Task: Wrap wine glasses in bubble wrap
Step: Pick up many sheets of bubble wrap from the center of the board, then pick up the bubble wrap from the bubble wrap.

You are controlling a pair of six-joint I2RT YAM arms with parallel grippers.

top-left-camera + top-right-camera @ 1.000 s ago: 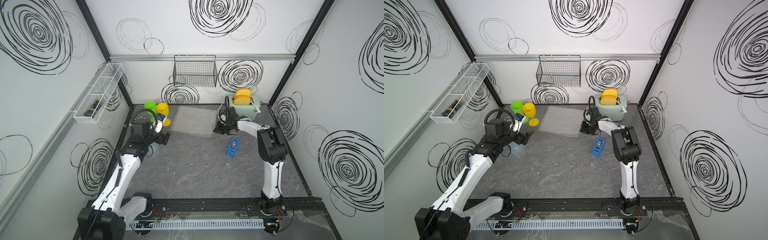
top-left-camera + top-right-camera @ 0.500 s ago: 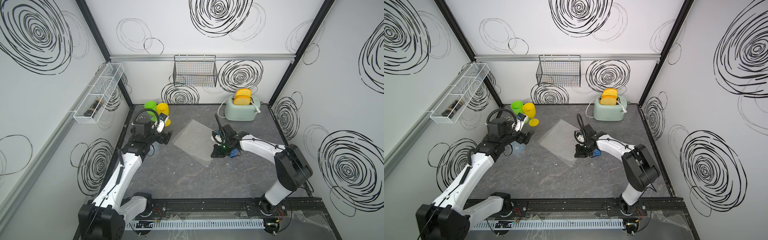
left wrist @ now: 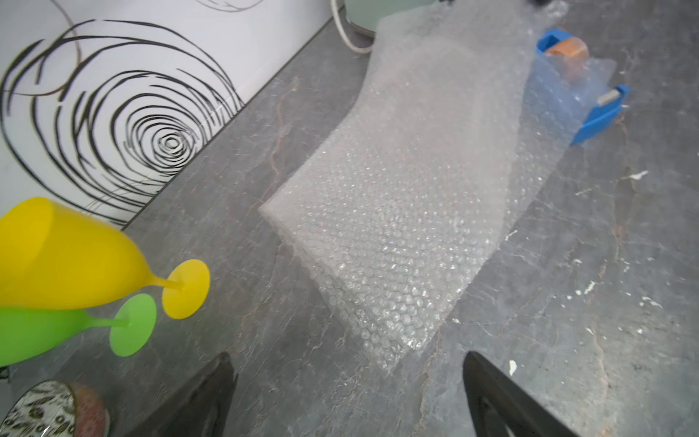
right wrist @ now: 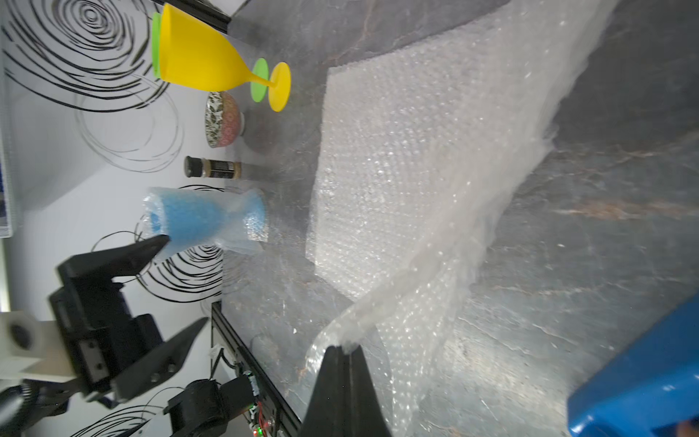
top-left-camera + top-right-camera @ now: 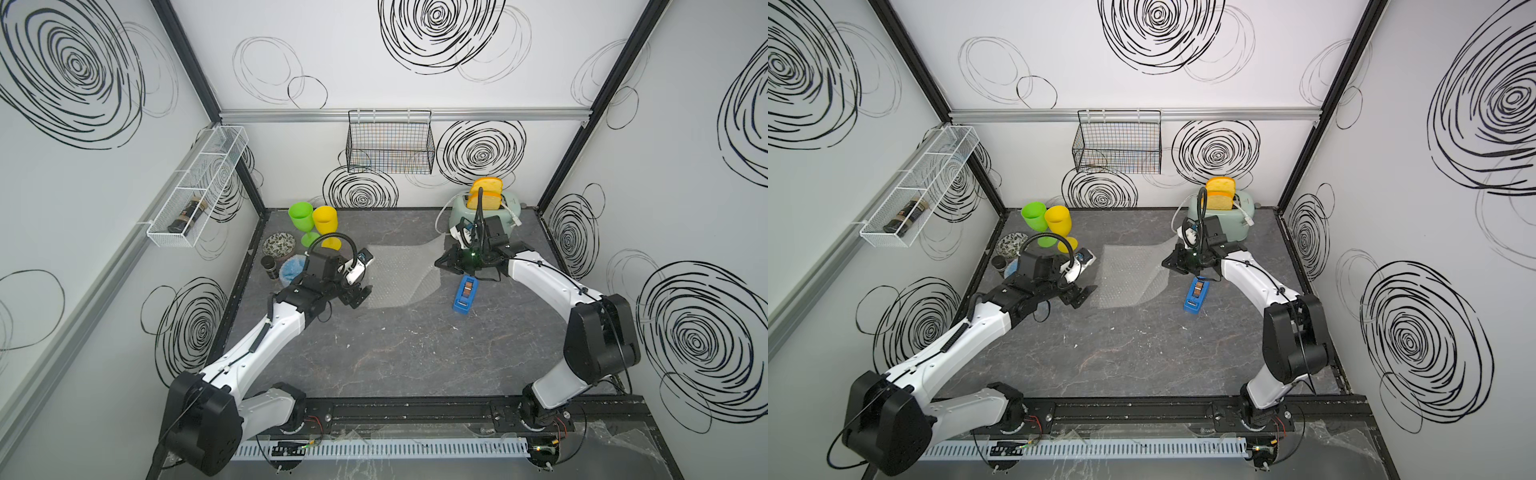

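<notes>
The left gripper next needs to grab the top sheet of the bubble wrap (image 5: 399, 274) by its lifted edge, to draw the bubble wrap off the stack for wrapping.
The bubble wrap (image 5: 399, 274) (image 5: 1129, 274) (image 3: 397, 227) (image 4: 416, 151) lies mid-table as a small stack. Its top sheet is lifted at the right edge, where my right gripper (image 5: 440, 262) (image 5: 1165, 262) (image 4: 342, 350) is shut on it. Just off the stack's left edge my left gripper (image 5: 365, 276) (image 5: 1089, 273) stands wide open and empty. The green wine glass (image 5: 301, 216) (image 3: 38, 333) and the yellow one (image 5: 325, 220) (image 3: 68, 257) (image 4: 196, 56) stand upright at the back left. A blue wine glass (image 5: 291, 268) (image 4: 196, 219) stands behind the left wrist, covered in bubble wrap.
A patterned bowl (image 5: 278, 245) and a dark spice jar (image 5: 269, 266) sit by the left wall. The blue tape dispenser (image 5: 465, 293) lies just in front of the right gripper. A toaster (image 5: 509, 205) stands at the back right, a wire basket (image 5: 390, 145) hangs on the back wall.
The right gripper, shut throughout, swung from beside the toaster toward the table's middle with the sheet, then back right to the dispenser. The left gripper moved right to the wrap's edge.
</notes>
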